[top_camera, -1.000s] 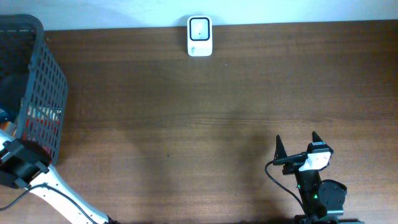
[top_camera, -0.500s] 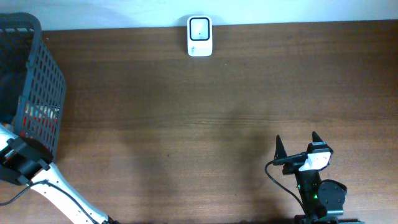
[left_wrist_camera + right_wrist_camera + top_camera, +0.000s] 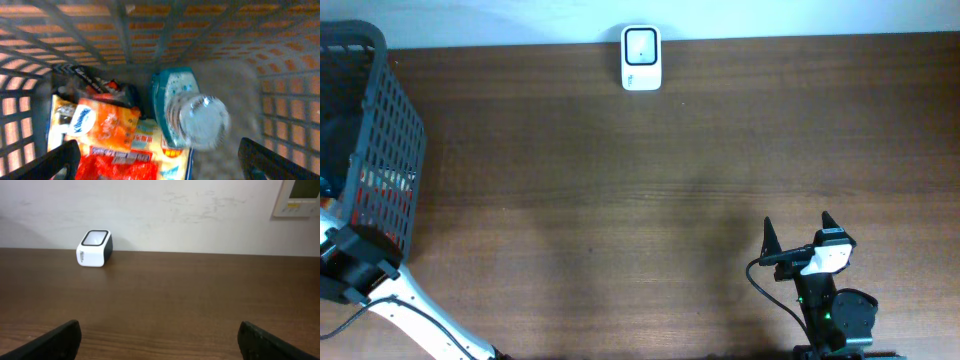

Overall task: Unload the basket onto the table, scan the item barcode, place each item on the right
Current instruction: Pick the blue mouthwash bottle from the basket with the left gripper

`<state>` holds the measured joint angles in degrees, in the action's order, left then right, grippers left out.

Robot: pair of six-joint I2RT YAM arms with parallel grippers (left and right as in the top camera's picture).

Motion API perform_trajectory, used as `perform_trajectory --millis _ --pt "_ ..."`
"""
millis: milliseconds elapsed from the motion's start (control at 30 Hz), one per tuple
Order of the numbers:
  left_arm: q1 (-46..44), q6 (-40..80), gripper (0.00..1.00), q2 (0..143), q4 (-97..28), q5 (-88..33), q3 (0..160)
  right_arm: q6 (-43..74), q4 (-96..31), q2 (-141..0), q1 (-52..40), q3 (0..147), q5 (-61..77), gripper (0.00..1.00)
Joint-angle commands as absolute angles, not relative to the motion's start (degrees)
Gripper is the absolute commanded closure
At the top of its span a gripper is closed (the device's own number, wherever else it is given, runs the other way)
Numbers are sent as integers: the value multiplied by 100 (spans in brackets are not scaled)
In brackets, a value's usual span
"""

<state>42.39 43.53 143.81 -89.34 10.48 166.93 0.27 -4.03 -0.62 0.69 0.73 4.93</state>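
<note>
The robot's left gripper needs to get the barcode scanned, so it should next grab the blue mouthwash bottle across its teal body, below the raised pale cap (image 3: 201, 120), to lift it out of the basket.
The items lie in a dark mesh basket (image 3: 390, 150) at the table's left edge. In the left wrist view I look down into it: a clear bottle (image 3: 197, 117) with a teal label, an orange tissue pack (image 3: 102, 125), and red and yellow snack packets (image 3: 150, 150). My left gripper (image 3: 160, 152) hangs open above them, holding nothing. From overhead the left arm (image 3: 358, 262) shows beside the basket. The white barcode scanner (image 3: 641, 58) (image 3: 94, 248) stands at the table's far edge. My right gripper (image 3: 797, 224) (image 3: 160, 330) is open and empty near the front right.
A black packet (image 3: 90, 82) lies behind the tissue pack. The basket wall (image 3: 200, 30) closes in on all sides of the left gripper. Brown wooden table (image 3: 640, 180) lies between basket, scanner and right arm. A wall panel (image 3: 300, 197) hangs behind the table.
The left arm's wrist moved up a little, then back down beside the basket. The basket's top corner shifted slightly left. The right arm has not moved.
</note>
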Motion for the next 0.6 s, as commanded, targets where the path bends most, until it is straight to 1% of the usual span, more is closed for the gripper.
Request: perform_trajectory --millis 0,100,133,167,200,233,267,300,367,400,433,467,500,567 --pt "4239 4438 1 14687 -8466 1190 16689 86 -416 -21 38 32 445 1" --pt "4193 4436 1 14927 -8399 1649 16689 86 -416 -21 38 32 445 1" --pt "4171 4436 8 14993 -8396 1693 16689 86 -416 -21 38 32 445 1" --pt "4163 4436 28 15061 -8403 1675 16689 86 -416 -21 38 32 445 1" --pt "4163 4436 35 15111 -8401 1675 16689 86 -419 -21 38 32 445 1" --pt "4163 4436 45 15130 -8403 1673 16689 86 -416 -21 38 32 445 2" --pt "4163 4434 58 15130 -8405 1671 16689 86 -416 -21 38 32 445 1" --pt "4163 4431 64 15130 -8431 1518 16689 86 -416 -21 38 32 445 1" --pt "4163 4431 65 15130 -8488 1391 16689 86 -419 -21 38 32 445 1" --pt "4163 4429 70 15128 -8514 1393 16691 86 -416 -21 38 32 445 1" --pt "4163 4429 72 15128 -8554 1393 16698 86 -416 -21 38 32 445 1" --pt "4163 4429 78 15128 -8635 1391 16724 86 -419 -21 38 32 445 1" --pt "4163 4431 78 15128 -8919 1391 16982 86 -416 -21 38 32 445 1" --pt "4163 4431 85 15128 -9240 1369 17594 86 -416 -21 38 32 445 1"
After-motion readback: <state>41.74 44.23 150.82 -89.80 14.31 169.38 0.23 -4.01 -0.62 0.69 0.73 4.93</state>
